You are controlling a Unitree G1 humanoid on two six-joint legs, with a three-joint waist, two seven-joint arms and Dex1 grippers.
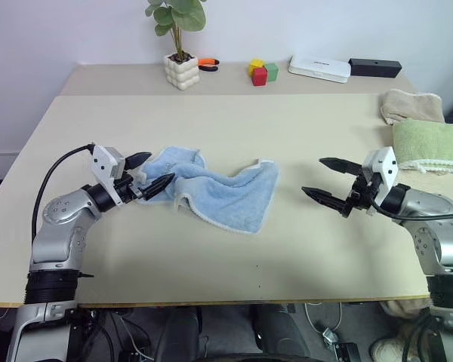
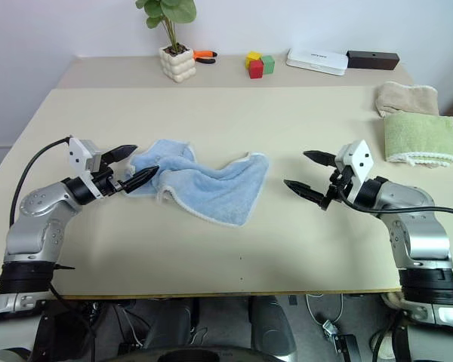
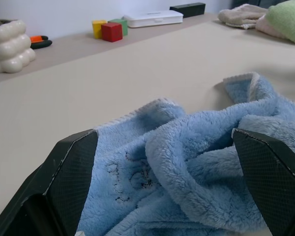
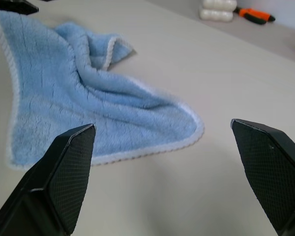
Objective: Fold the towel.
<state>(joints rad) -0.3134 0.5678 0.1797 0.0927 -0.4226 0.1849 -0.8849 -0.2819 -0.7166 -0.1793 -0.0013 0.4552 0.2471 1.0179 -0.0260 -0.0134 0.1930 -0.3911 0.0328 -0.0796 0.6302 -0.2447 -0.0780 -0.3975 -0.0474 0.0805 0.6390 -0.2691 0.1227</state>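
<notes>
Next, my left gripper takes hold of the towel by its bunched end (image 1: 164, 167) (image 3: 168, 160), where a fold stands up while the wide part lies flat.
The light blue towel (image 1: 219, 188) lies crumpled on the beige table (image 1: 287, 128), left of centre, its whitish hem showing along the edges. My left gripper (image 1: 158, 169) is open, level with the table, with its fingertips at the towel's bunched left end. In the left wrist view that bunched cloth (image 3: 196, 162) fills the space between the two fingers (image 3: 69, 177). My right gripper (image 1: 314, 176) is open too, pointing at the towel from the right and a short way clear of its right corner (image 4: 187, 123).
A folded green towel (image 1: 429, 143) and a folded beige towel (image 1: 412, 105) lie at the far right. Along the back stand a potted plant (image 1: 181, 70), an orange-handled tool (image 1: 208, 64), coloured blocks (image 1: 261, 72), a white box (image 1: 319, 67) and a black box (image 1: 374, 67).
</notes>
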